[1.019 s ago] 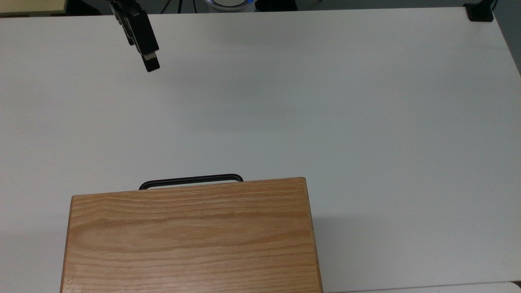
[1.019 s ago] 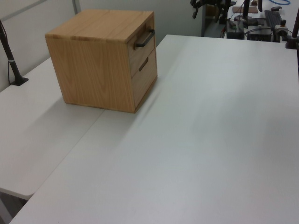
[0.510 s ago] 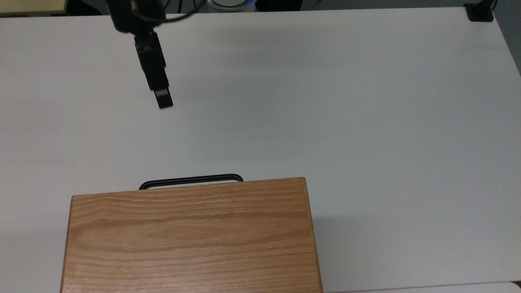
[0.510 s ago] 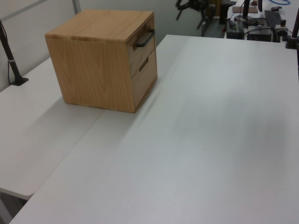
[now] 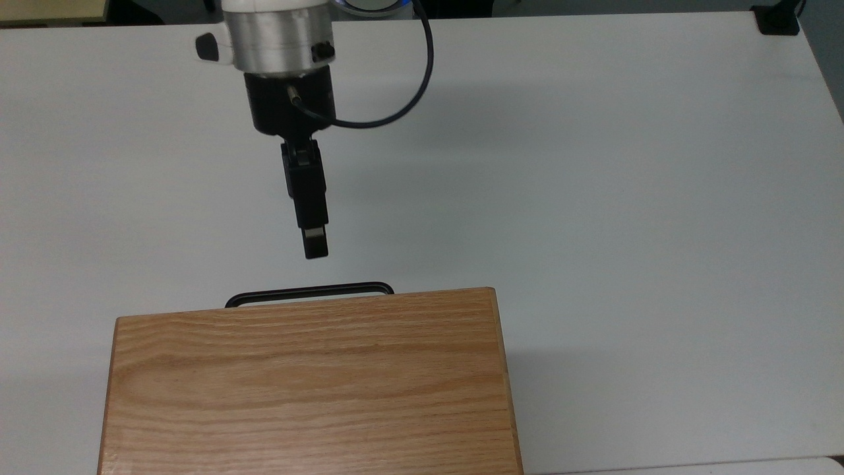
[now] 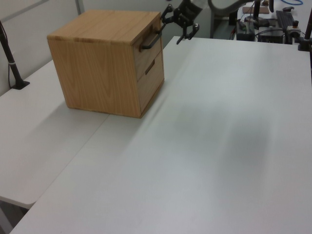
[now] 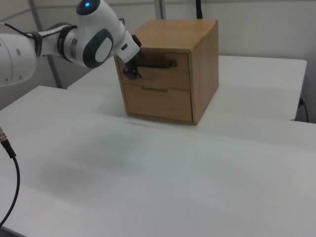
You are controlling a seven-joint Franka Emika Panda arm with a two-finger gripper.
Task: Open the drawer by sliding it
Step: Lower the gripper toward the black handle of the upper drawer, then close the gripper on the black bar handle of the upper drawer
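The gripper will next grab the upper drawer (image 6: 143, 60) by its thin black bar handle (image 6: 151, 41), so that it can slide the drawer open.
The oak cabinet (image 5: 310, 382) stands at the near edge of the top view. Its upper drawer (image 7: 173, 78) sits shut, flush with the cabinet front, above a second drawer (image 7: 158, 102). A thin black bar handle (image 5: 310, 291) juts out from the upper drawer front, also seen as the handle (image 6: 151, 41) and the handle (image 7: 160, 64). My gripper (image 5: 315, 245) hangs open a short way in front of the handle, not touching it. In the left view the gripper (image 6: 177, 26) shows its fingers spread one above the other. In the right view the gripper (image 7: 132, 70) is level with the handle's left end.
The white table (image 5: 593, 198) stretches wide around the cabinet. A black clamp (image 5: 777, 20) sits at the top view's far right corner. A black post (image 6: 11, 61) stands on the left view's left, and lab equipment (image 6: 273, 19) crowds the back right.
The gripper has travelled from the far left corner of the table toward the cabinet, stopping just short of the handle. The drawer has not moved.
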